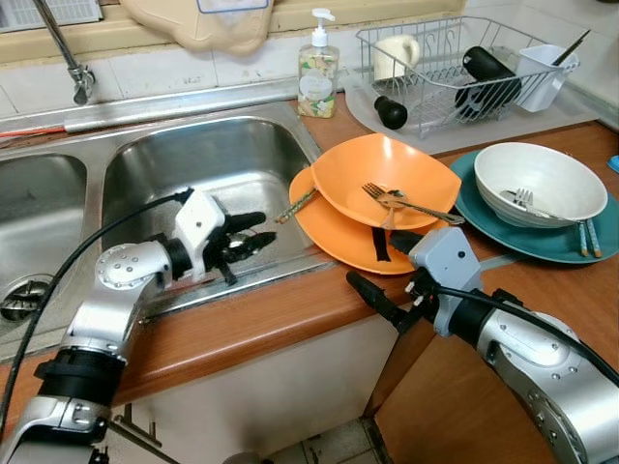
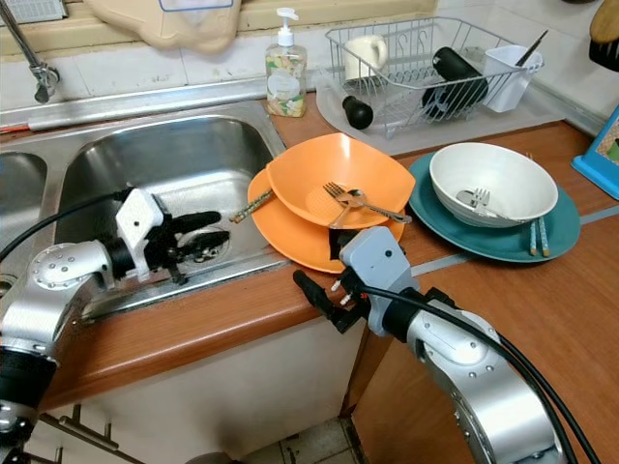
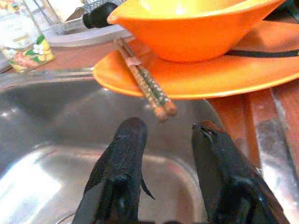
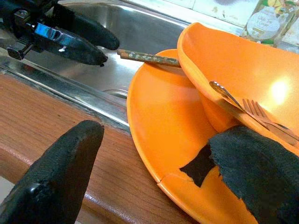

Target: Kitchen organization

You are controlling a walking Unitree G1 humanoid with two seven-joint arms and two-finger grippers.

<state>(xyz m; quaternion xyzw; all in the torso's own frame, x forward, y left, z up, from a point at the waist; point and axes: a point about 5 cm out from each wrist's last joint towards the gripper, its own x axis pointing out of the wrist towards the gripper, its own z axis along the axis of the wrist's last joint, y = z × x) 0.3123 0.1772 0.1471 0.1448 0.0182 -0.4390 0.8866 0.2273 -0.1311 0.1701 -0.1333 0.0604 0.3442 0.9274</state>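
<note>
The left gripper grabs the chopsticks by the ends jutting over the basin [image 1: 281, 218] next, since the plate and bowl [image 1: 329, 201] crowd the rest.
An orange bowl [image 1: 387, 174] sits in an orange plate [image 1: 334, 227] on the wooden counter, right beside the sink [image 1: 193, 164]. A fork [image 1: 387, 196] and a spoon lie in the bowl. Patterned chopsticks [image 1: 297, 204] rest on the plate, their ends jutting over the basin. My left gripper [image 1: 259, 232] hovers open above the basin, its tips pointing at the chopstick ends [image 3: 156, 95] and a short way from them. My right gripper [image 1: 372, 266] is open at the plate's front rim [image 4: 154, 154], one finger hovering over the plate and the other over the counter edge.
A white bowl [image 1: 546, 174] with a fork stands on a teal plate [image 1: 484, 208] at the right, chopsticks on its rim. Behind are a wire dish rack [image 1: 437, 101] holding a mug and a black bottle, a soap bottle [image 1: 318, 72] and the faucet [image 1: 68, 58].
</note>
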